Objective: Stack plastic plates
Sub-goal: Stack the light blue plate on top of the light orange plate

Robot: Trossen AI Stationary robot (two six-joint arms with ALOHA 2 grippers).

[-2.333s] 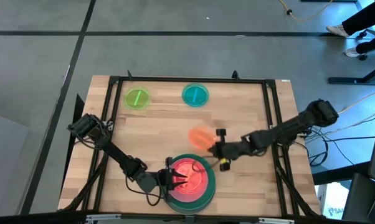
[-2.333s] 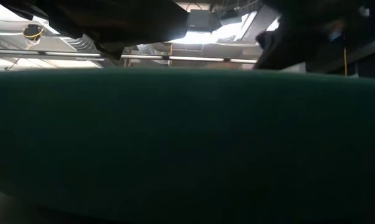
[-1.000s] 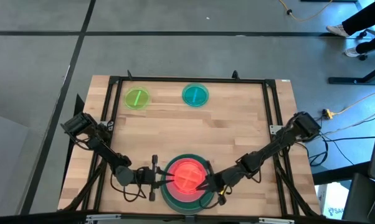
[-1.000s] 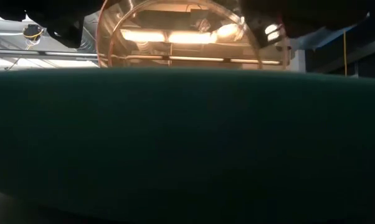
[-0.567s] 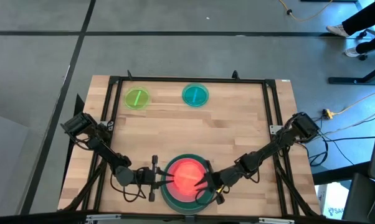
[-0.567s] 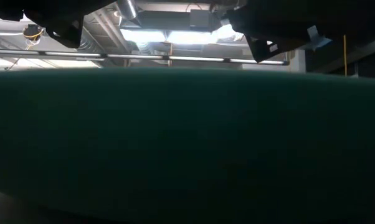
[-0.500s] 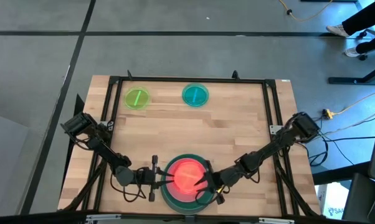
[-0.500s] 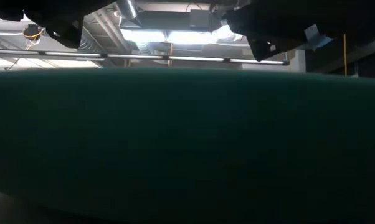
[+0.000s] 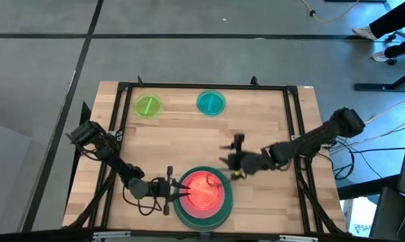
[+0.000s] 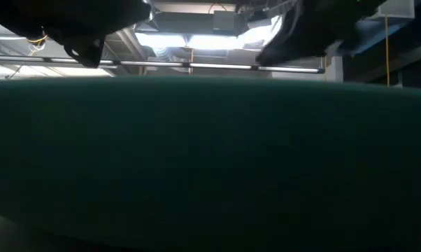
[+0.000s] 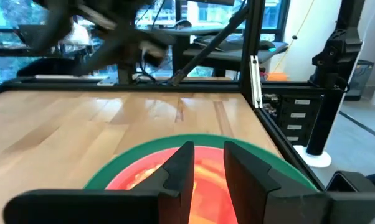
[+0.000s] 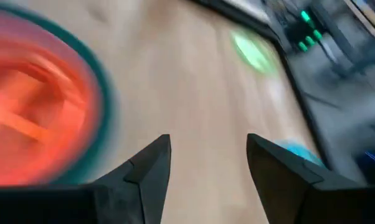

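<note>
The teal plate will go onto the orange plate (image 9: 204, 189) at the top of the stack. My right gripper will grab the teal plate by its rim (image 9: 223, 107) next.
A stack of plastic plates (image 9: 202, 195) sits at the table's near middle: a dark green plate (image 9: 219, 214) at the bottom, a pink one, and an orange plate (image 9: 202, 190) on top. A lime green plate (image 9: 148, 106) and a teal plate (image 9: 210, 103) lie flat near the far edge. My left gripper (image 9: 181, 191) lies level at the stack's left rim, its fingers (image 11: 178, 171) a narrow gap apart over the orange plate (image 11: 203, 180). My right gripper (image 9: 235, 158) hangs partly open and empty above the table, beyond the stack's far right; its wrist view shows a gap between its fingers. My left gripper comes level from the table's left, and its fingertips (image 11: 187, 149) lie side by side over the stack's left rim (image 11: 144, 177). Nothing shows between them. I cannot tell whether they touch the plates.
A black metal frame (image 9: 202, 86) runs along the table's edges. The dark green plate's wall (image 10: 210, 161) fills the low view. Bare wood lies between the stack and the two far plates.
My right gripper has laid the orange plate, which stood tilted above the stack, flat on top of it. It has let go and opened. It has then risen and drawn back toward the table's far right, clear of the stack.
</note>
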